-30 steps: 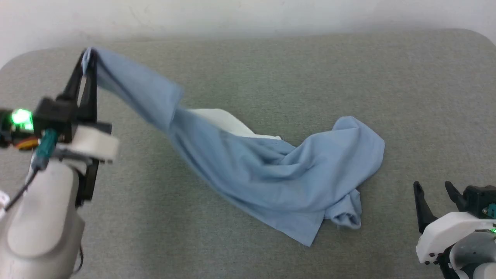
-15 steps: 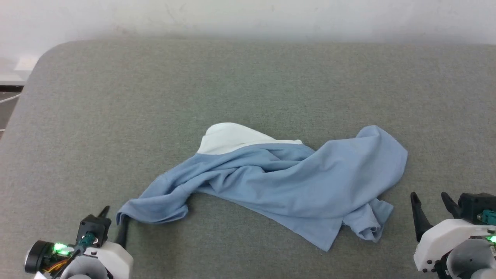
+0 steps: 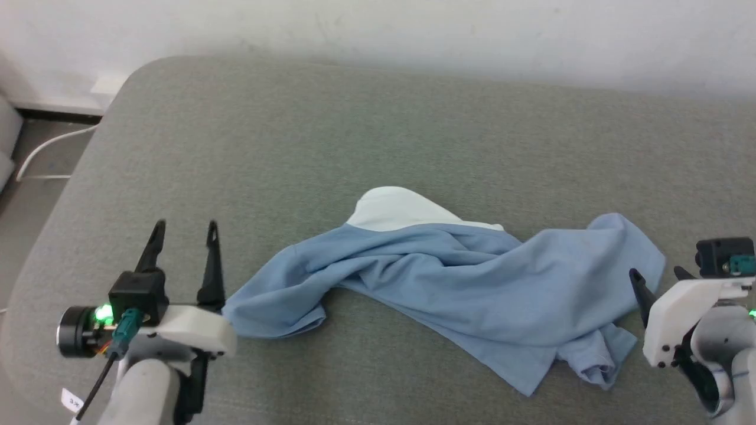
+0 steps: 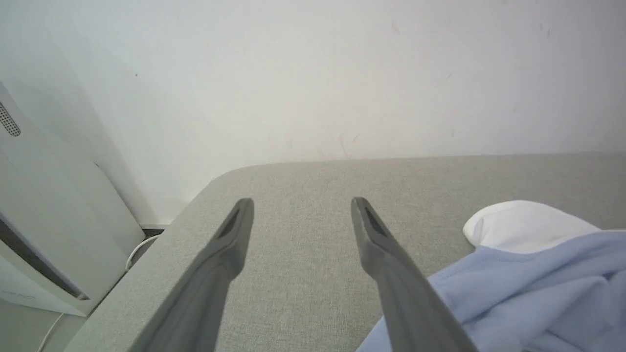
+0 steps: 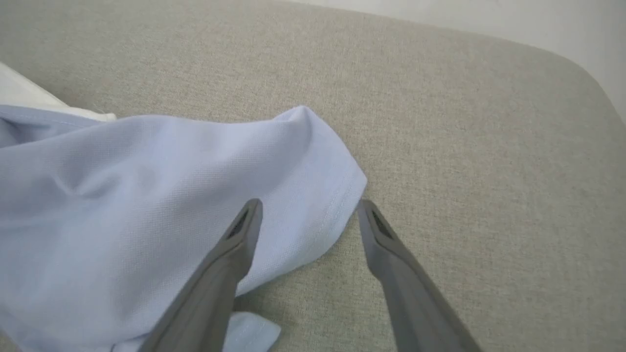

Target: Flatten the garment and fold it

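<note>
My right gripper needs to spread the shirt flat for folding, so it should next grab the shirt by its stitched sleeve hem (image 3: 646,275) (image 5: 340,205).
The garment (image 3: 449,289), a light blue shirt, lies crumpled across the middle of the grey table (image 3: 354,118), with its white collar (image 3: 401,212) showing at the far side. My left gripper (image 3: 185,230) stands open just left of the garment's left end, with nothing between its fingers. The left wrist view shows the same gripper (image 4: 301,203) over bare table, with the garment (image 4: 538,293) at the lower right. My right gripper (image 3: 657,274) is open at the garment's right end. In the right wrist view, this gripper (image 5: 310,203) straddles the hemmed edge of the garment (image 5: 146,195).
The table has a rounded left corner near a white wall (image 3: 413,29). A white cable (image 3: 47,153) lies on the floor beyond that corner. A pale panel (image 4: 39,234) stands by the wall on the left.
My left gripper held one end of the garment lifted at the far left, brought it down near the front, then opened and let go. The garment now lies loose on the table. The head camera has shifted.
</note>
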Available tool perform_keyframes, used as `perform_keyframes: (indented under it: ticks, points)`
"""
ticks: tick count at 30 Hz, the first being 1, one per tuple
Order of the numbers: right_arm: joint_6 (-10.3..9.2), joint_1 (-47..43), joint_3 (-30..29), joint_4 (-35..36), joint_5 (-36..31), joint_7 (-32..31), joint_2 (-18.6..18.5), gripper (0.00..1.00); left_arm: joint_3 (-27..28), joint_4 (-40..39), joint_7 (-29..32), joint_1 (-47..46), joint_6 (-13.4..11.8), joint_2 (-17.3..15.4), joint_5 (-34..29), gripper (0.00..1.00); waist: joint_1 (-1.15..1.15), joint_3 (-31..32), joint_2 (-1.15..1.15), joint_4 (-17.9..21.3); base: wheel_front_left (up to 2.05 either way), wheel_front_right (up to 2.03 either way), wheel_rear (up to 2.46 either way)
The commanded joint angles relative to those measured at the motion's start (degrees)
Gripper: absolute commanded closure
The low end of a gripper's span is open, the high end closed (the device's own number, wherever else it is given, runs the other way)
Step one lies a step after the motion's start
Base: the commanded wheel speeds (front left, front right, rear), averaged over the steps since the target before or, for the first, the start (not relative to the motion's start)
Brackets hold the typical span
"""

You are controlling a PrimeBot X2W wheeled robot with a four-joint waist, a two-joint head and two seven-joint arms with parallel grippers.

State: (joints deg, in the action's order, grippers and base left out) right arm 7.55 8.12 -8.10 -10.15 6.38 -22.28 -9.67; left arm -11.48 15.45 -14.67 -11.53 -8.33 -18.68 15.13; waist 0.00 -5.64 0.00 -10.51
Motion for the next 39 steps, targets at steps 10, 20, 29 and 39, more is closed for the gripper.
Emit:
perform_keyframes:
  ticks: [10,20,29,39]
  points:
    - [-0.06,10.35,-3.09,-17.69,-1.35,-6.09,-4.69,0.0,-1.26,-11.62,-0.31,4.96,-0.48,7.74,-3.13,0.0,0.0,-2.55,0.0,-7.34,0.0,0.0,0.0]
    - [-0.06,13.08,-1.78,-29.04,-1.53,-1.63,-5.19,1.0,-0.34,-11.67,-0.32,6.47,0.63,10.83,-4.92,0.0,0.0,-3.52,0.0,-9.29,0.0,0.0,0.0]
    - [-0.06,14.79,7.04,-18.84,5.83,5.57,-4.32,1.0,2.03,-11.01,-0.32,7.91,1.61,10.82,-5.75,0.0,0.0,1.09,0.0,-4.74,0.0,0.0,0.0]
    - [-0.06,5.47,27.46,6.77,13.84,-2.15,-2.55,1.0,3.72,-11.48,-0.32,9.74,2.44,11.56,-6.27,0.0,0.0,3.45,0.0,-3.32,0.0,0.0,0.0]
